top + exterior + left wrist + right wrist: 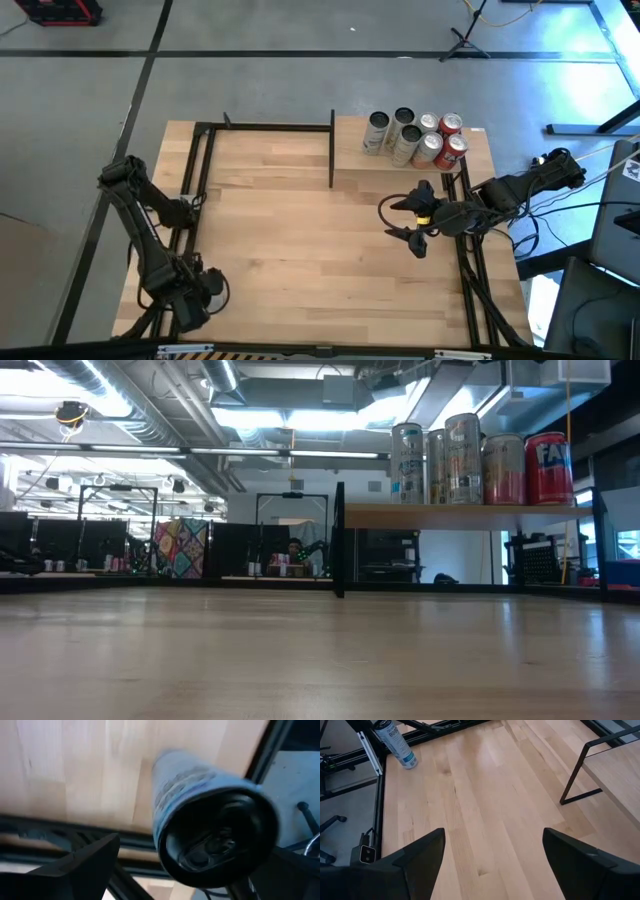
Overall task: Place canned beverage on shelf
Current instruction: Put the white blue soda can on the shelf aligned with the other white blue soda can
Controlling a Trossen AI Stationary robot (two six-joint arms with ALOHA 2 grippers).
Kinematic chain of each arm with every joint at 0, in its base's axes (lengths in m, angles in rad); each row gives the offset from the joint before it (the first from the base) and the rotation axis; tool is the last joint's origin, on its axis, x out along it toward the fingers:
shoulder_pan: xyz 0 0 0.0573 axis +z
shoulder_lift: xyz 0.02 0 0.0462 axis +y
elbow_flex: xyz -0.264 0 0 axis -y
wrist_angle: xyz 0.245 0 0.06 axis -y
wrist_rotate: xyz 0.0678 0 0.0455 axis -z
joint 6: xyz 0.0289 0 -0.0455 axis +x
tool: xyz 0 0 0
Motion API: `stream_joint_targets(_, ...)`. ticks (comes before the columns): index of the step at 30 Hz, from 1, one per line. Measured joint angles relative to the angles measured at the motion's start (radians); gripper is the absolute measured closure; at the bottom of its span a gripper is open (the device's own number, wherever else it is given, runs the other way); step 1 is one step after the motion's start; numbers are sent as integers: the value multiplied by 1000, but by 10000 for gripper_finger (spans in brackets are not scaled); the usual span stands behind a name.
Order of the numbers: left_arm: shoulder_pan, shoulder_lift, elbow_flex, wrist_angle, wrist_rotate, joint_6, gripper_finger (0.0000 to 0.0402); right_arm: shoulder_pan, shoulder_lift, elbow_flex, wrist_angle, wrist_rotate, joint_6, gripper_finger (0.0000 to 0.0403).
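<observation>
The blue-and-white can needs to go on the shelf. My left gripper will grab it by its body below the dark top (182,785) next.
A blue-and-white can with a dark top (395,742) stands upright on the tabletop near its left edge, by the black frame rail. My left gripper (190,210) is over it and hides it in the high view. In the left wrist view the can (200,805) fills the gap of the open gripper (200,850). One finger (85,865) stands well apart from it and the other is hidden behind it. My right gripper (402,222) is open and empty over the table's right part. The shelf (350,165) stands at the far right.
Several cans, silver and red (415,135), stand in a cluster on the shelf; they also show in the low view (480,460). Black posts and rails (332,150) edge the shelf and the table's far left part. Bare wood lies between the two arms.
</observation>
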Motion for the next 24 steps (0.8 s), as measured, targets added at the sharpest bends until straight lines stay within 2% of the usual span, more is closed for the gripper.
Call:
stream_joint_targets(5, 13, 0, -29, 7, 35, -56, 35, 0, 0, 0, 0, 0, 0, 78)
stream_joint_targets(16, 65, -1, -29, 109, -68, -63, 150, 0, 0, 0, 0, 11, -19, 78)
stream_joint_targets(19, 86, -1, -29, 109, -71, -68, 163, 0, 0, 0, 0, 11, -21, 78)
stream_joint_targets(24, 166, -1, -28, 114, -52, -145, 162, 0, 3, 0, 9, 23, -21, 78)
